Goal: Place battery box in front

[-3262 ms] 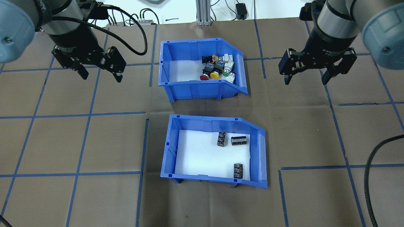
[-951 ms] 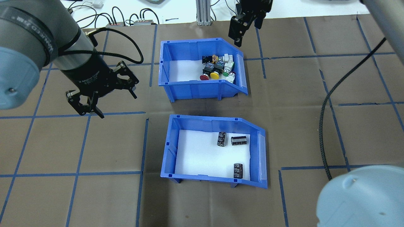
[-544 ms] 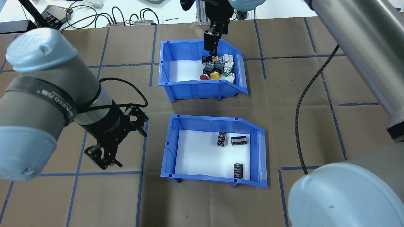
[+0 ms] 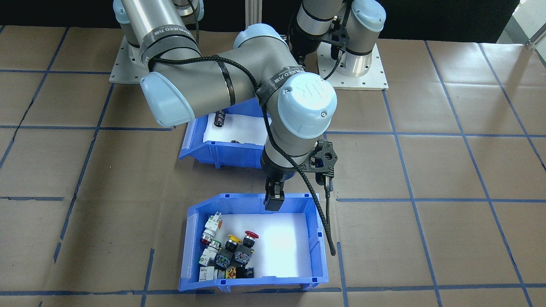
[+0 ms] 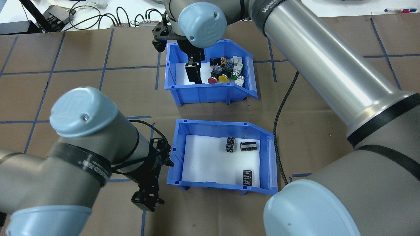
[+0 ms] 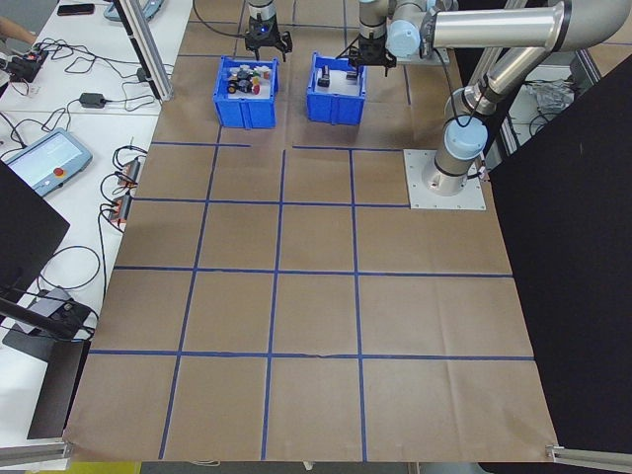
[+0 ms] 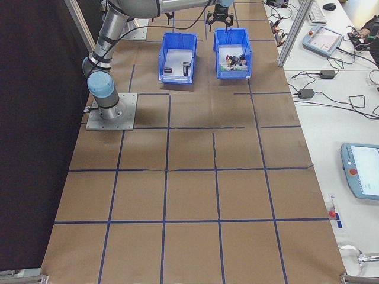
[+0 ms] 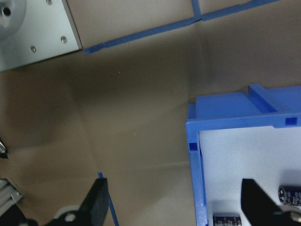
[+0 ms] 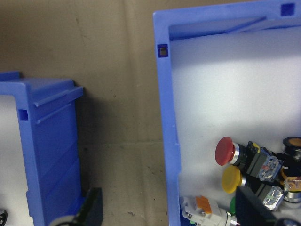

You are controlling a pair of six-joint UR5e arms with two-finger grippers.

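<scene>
My left gripper should next pinch the battery box, far too wide to span, by its thin upright side [image 8: 196,179].
The battery box [image 5: 177,157], a blue bin with three dark batteries on its white floor, stands nearer the robot; in the front-facing view the battery box [image 4: 222,151] is mostly hidden by the right arm. My left gripper [image 5: 155,182] is open at its left front corner. In the left wrist view the box's wall [image 8: 195,188] runs between the two fingers [image 8: 99,202]. My right gripper [image 4: 273,200] is open at the other blue bin [image 5: 210,93], the one with push-buttons. It straddles that bin's wall [image 9: 168,141] on the battery box's side.
A narrow strip of brown paper separates the two bins. The right arm's black cable [image 5: 279,114] hangs beside the battery box's sloped lip. Cables and small boxes [image 5: 131,23] lie past the table's far edge. Blue tape lines grid the table.
Both arms have swung in from the sides. The left gripper came back toward the robot to the battery box's corner; the right one crossed over to the button bin. Neither bin has moved.
</scene>
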